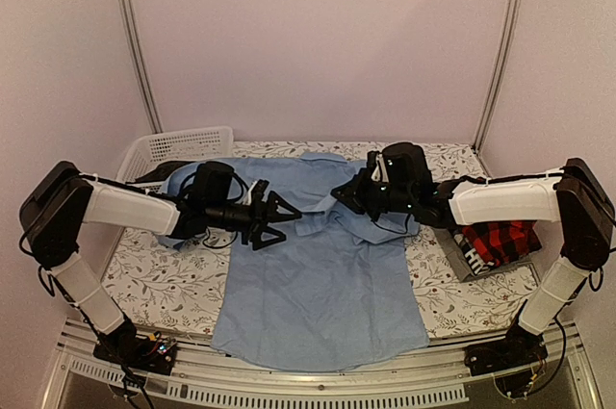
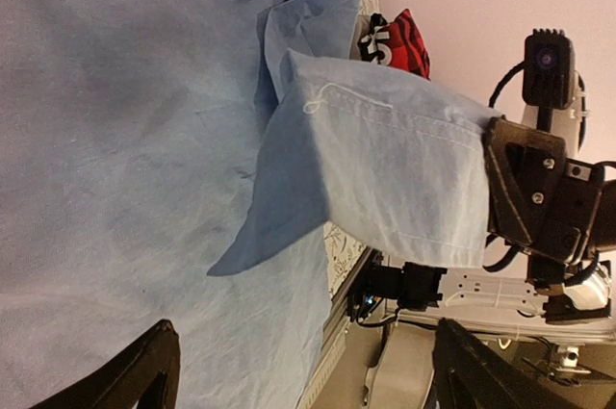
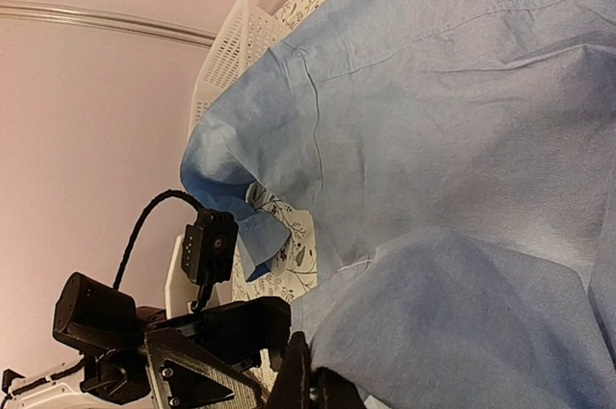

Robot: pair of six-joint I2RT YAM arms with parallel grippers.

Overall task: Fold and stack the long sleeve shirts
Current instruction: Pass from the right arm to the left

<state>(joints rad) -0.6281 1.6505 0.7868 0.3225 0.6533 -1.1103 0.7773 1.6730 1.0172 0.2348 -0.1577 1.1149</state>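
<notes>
The left gripper isn't ready to close yet: there is a gap between its fingers and the cuff's edge (image 1: 302, 219) (image 2: 325, 224), so it would miss if it closed now. It should move about 5 cm to the right and about 2 cm outward toward that edge first.
A light blue shirt (image 1: 322, 293) lies spread across the middle of the table, its hem at the near edge. My right gripper (image 1: 341, 193) is shut on a fold of this shirt's sleeve (image 2: 395, 173) and holds it lifted over the body. The pinch shows at the bottom of the right wrist view (image 3: 310, 388). My left gripper (image 1: 289, 224) hangs open just left of that, over the shirt body (image 2: 115, 140), with nothing between its fingers (image 2: 144, 375). A red-and-black plaid shirt (image 1: 502, 239) lies bunched at the right on a grey one with white lettering (image 1: 467, 255).
A white lattice basket (image 1: 178, 146) stands at the back left corner. The table has a floral cover (image 1: 159, 284), bare on both sides of the blue shirt. Pink walls close in the back and sides.
</notes>
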